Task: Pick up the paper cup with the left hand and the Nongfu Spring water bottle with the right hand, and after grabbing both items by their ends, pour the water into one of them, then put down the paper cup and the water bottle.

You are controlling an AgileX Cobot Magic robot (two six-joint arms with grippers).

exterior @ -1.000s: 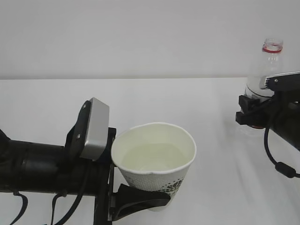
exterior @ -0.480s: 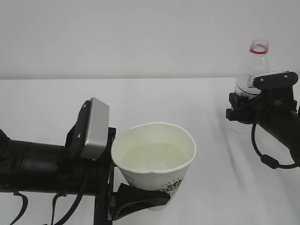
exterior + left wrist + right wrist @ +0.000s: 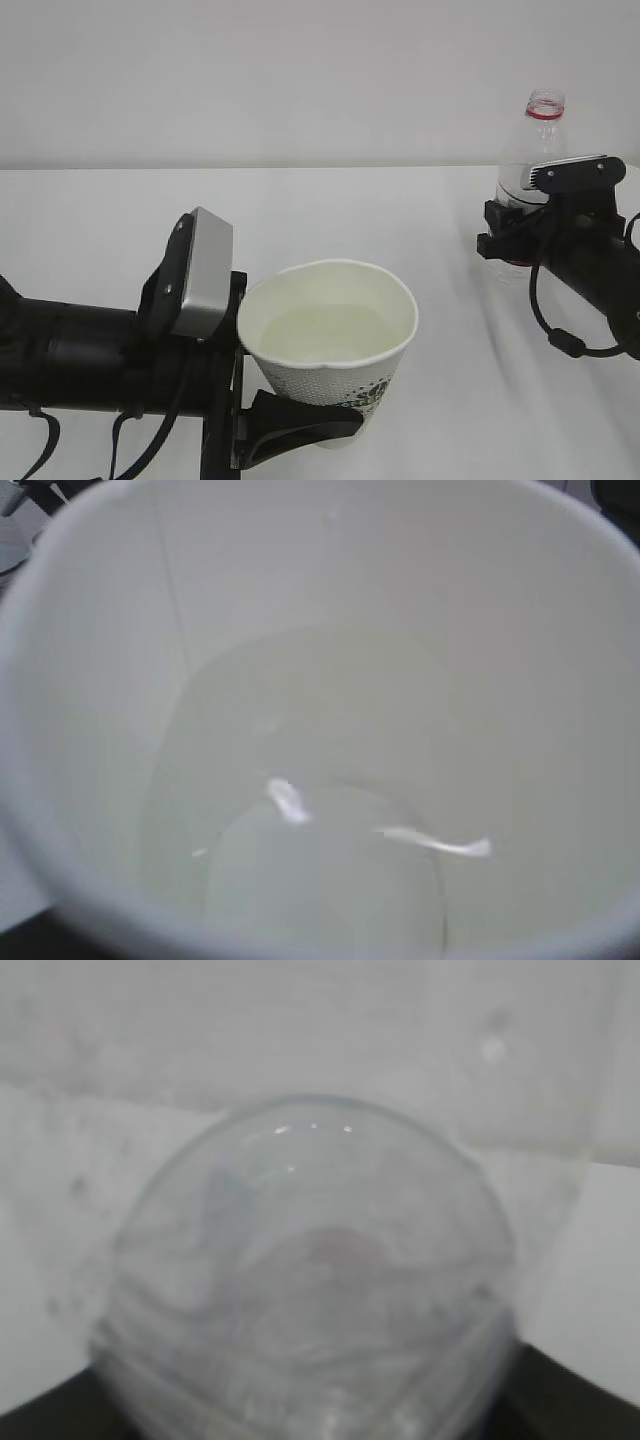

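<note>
My right gripper will open, because the water bottle (image 3: 527,150) is upright with its base on the white table and would stay standing.
The white paper cup (image 3: 385,300) with green print stands upright at front centre, and a pale pool of water (image 3: 325,335) lies in it. My left gripper (image 3: 318,425) is shut on the cup's lower end, one black finger (image 3: 300,420) curving round its base. In the left wrist view the cup's inside (image 3: 100,680) fills the frame, with the water (image 3: 330,880) at the bottom. At the right, the uncapped Nongfu Spring water bottle (image 3: 527,150) stands upright. My right gripper (image 3: 510,240) is shut on its lower part. The bottle's clear body (image 3: 310,1260) fills the right wrist view.
The white table (image 3: 300,210) runs back to a plain white wall (image 3: 300,80). The left arm's grey plate (image 3: 205,275) sits just left of the cup. A black cable (image 3: 560,335) hangs below the right arm.
The right arm has carried the bottle left and slightly down, keeping it upright. The left arm and the cup have not moved.
</note>
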